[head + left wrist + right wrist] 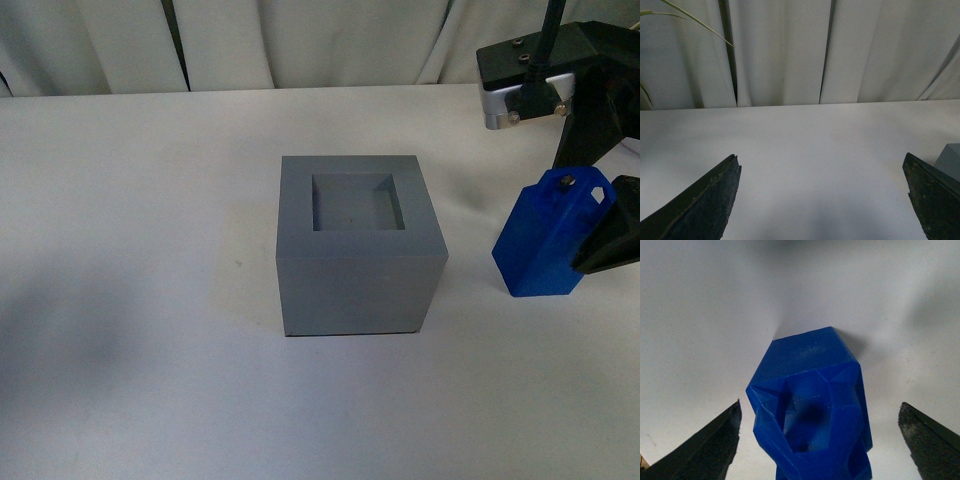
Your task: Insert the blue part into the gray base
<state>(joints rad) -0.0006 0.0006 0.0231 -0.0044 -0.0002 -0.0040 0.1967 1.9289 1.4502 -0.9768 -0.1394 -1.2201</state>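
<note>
The robot will insert the blue part into the gray base, so its right gripper will first grab the blue part by the sides of its body (810, 412).
The gray base (360, 260), a matte cube with a square recess in its top, stands mid-table; a corner of the gray base (951, 159) also shows in the left wrist view. To its right the blue part (540, 245) stands upright on the table, looped tapered end up. My right gripper (572, 212) is open around it from above. In the right wrist view the blue part (805, 355) sits between the spread fingers of the right gripper (820, 404), with gaps on both sides. My left gripper (821, 156) is open over bare table with nothing in it, and is out of the front view.
A white tabletop (130, 250) stretches around the base. White curtains (300, 40) hang along the far edge. A thin plant leaf (690, 20) shows in the left wrist view against the curtains.
</note>
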